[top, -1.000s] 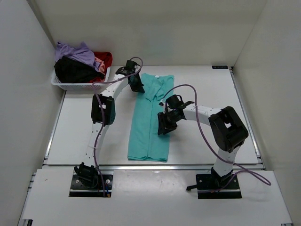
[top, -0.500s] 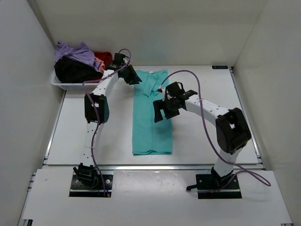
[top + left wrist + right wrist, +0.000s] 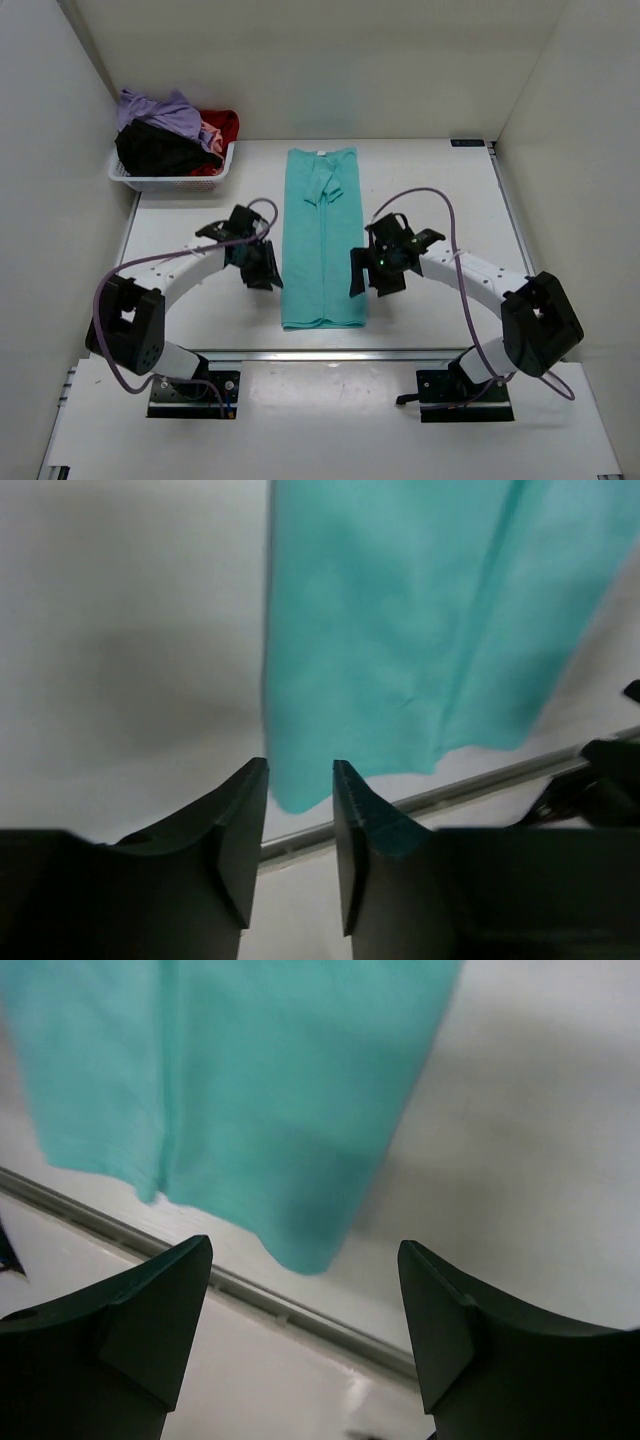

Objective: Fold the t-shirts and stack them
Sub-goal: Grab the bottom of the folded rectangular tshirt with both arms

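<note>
My left gripper grabs the teal t-shirt at its near hem corner (image 3: 287, 325) next, opposite the right gripper's corner, to fold the hem toward the collar (image 3: 322, 155).
The teal t-shirt (image 3: 322, 245) lies flat on the table, folded lengthwise into a long narrow strip with its collar at the far end. My left gripper (image 3: 264, 272) hovers just left of its near half, jaws a little apart and empty. In the left wrist view (image 3: 300, 765) the shirt's near left corner (image 3: 400, 630) lies just beyond the fingertips. My right gripper (image 3: 361, 280) is wide open and empty just right of the shirt. In the right wrist view (image 3: 305, 1245) the near right corner (image 3: 250, 1090) lies ahead. The purple (image 3: 165, 108), black (image 3: 155, 150), red (image 3: 222, 125) and pink (image 3: 210, 132) shirts lie heaped together.
The heaped shirts fill a white slotted basket (image 3: 165, 182) at the far left corner. A metal rail (image 3: 320, 352) runs along the table's near edge, just beyond the shirt's hem. White walls close in on both sides and at the back.
The left gripper has come back from the shirt's far half, and both grippers are now on either side of its near half. The shirt now lies straight and flat, and neither gripper holds it.
</note>
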Motion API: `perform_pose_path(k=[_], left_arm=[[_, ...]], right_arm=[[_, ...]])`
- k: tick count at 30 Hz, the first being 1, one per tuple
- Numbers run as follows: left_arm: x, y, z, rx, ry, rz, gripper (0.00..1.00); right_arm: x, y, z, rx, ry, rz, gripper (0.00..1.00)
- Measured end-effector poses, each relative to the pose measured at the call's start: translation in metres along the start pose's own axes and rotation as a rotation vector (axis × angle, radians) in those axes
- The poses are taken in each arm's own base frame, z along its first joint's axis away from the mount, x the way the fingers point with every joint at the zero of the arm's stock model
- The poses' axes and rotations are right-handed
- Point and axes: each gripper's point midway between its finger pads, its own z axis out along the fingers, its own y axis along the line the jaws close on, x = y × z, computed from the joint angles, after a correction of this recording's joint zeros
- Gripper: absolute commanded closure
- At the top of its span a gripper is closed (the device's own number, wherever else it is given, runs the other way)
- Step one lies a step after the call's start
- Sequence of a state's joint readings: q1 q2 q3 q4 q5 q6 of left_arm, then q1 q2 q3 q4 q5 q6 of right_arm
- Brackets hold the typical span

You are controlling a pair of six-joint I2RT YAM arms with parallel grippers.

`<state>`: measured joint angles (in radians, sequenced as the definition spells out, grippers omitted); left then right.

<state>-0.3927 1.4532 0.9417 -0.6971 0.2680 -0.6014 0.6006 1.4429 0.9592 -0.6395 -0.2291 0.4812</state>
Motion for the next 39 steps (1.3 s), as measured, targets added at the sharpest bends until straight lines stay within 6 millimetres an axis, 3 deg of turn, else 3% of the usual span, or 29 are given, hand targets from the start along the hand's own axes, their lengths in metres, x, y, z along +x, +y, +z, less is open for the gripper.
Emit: perform_pose_path(k=[3,7,22,23,24,25,26,27,29,34,39], left_arm=[[0.051,0.024,0.019,-0.047,0.099,-0.021,0.54],[0.074,0.042,0.026,-0.072,0.118,-0.064,0.54],[0.073,0.012,0.035,0.029,0.031,-0.069,0.50],[0.076,0.011,0.037,0.030,0.036,-0.067,0.52],[0.078,0.010,0.039,0.029,0.042,-0.067,0.57],[0.082,0.011,0.041,0.025,0.051,-0.067,0.63],[0.085,0.012,0.043,0.019,0.060,-0.069,0.79],[0.089,0.014,0.044,0.014,0.069,-0.068,0.90],[0.098,0.019,0.045,0.008,0.092,-0.077,1.00],[0.106,0.024,0.036,-0.003,0.105,-0.067,1.00],[0.117,0.029,0.024,-0.022,0.155,-0.063,1.00]], right_arm=[[0.045,-0.015,0.014,0.030,0.095,0.076,0.31],[0.074,-0.020,0.024,0.045,0.149,0.129,0.31],[0.067,0.008,0.040,-0.103,0.104,0.198,0.41],[0.067,0.010,0.041,-0.110,0.105,0.200,0.45],[0.066,0.011,0.041,-0.115,0.107,0.202,0.65],[0.067,0.011,0.043,-0.113,0.107,0.198,0.91],[0.067,0.010,0.045,-0.108,0.107,0.191,1.00],[0.071,0.008,0.047,-0.101,0.119,0.198,1.00],[0.077,0.005,0.049,-0.089,0.139,0.206,1.00],[0.091,0.010,0.044,-0.105,0.189,0.172,1.00],[0.116,0.017,0.024,-0.149,0.289,0.124,1.00]])
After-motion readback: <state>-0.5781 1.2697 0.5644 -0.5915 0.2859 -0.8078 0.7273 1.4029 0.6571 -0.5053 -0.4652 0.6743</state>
